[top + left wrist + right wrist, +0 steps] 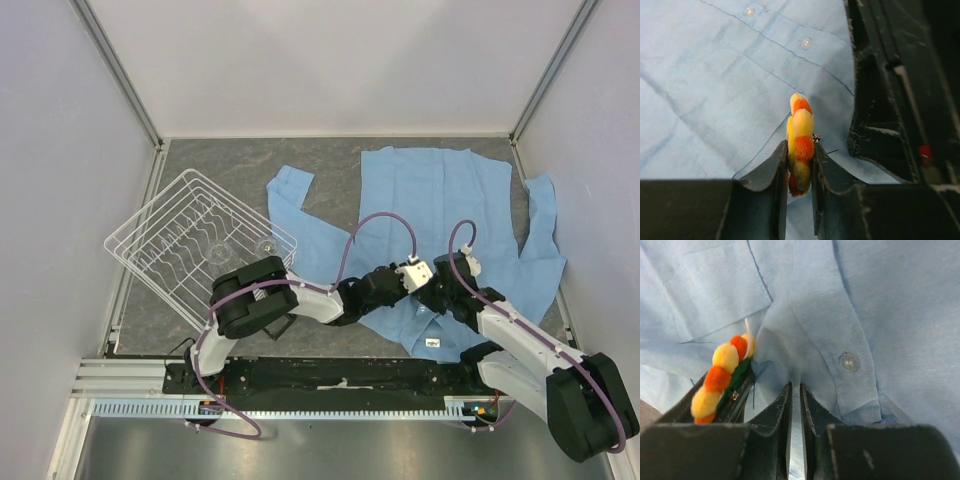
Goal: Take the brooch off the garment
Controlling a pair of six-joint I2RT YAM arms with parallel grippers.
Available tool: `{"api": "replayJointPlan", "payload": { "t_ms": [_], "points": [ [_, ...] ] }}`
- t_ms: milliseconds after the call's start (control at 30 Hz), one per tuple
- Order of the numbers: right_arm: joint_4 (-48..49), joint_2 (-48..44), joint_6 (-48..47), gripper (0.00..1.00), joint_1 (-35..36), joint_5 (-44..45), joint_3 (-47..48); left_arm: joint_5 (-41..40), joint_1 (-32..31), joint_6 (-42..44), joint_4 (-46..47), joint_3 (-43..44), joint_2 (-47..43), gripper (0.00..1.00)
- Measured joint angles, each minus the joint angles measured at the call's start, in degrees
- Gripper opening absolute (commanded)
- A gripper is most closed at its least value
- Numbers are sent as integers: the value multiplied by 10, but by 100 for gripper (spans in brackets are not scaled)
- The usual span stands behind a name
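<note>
I would bring the brooch up and off the shirt if I lifted my left gripper now. The gripper's fingers hold the brooch, and no cloth (pixel 715 90) is between them.
The garment (pixel 450 200) is a light blue shirt spread on the right half of the table. The brooch (pixel 801 120), a fuzzy yellow and orange caterpillar, stands on edge between the jaws of my left gripper (pixel 800 145), which is shut on it just above the cloth (pixel 715 90). In the right wrist view the brooch (pixel 720 375) shows at the left beside a chest pocket. My right gripper (pixel 795 386) is shut on a raised fold of the shirt (pixel 880 305) right next to it. From above, the left gripper (pixel 420 272) and right gripper (pixel 432 292) meet over the shirt's near part.
A white wire dish rack (pixel 195 245) lies tilted on the left of the table. Enclosure walls stand on three sides. The right arm's dark body (pixel 890 100) crowds the right side of the left wrist view. A shirt button (pixel 848 361) sits on the placket.
</note>
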Motion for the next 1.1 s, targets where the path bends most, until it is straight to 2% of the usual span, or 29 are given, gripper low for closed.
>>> {"api": "replayJointPlan", "payload": {
  "t_ms": [367,600,867,1000,1100],
  "points": [
    [19,-32,87,17,-40,-39,-35,-151,-35,198,16,35,46,2],
    [19,-39,104,17,-61,-57,-42,-198,-32,271,26,40,67,2],
    [26,-38,89,17,-65,-69,-43,-206,-20,275,10,40,40,2],
    [32,-37,54,22,-65,-73,-43,-162,1,229,-63,40,-47,2],
    [33,-37,9,26,-65,-81,-38,-97,33,151,-120,44,-137,2]
  ]
}}
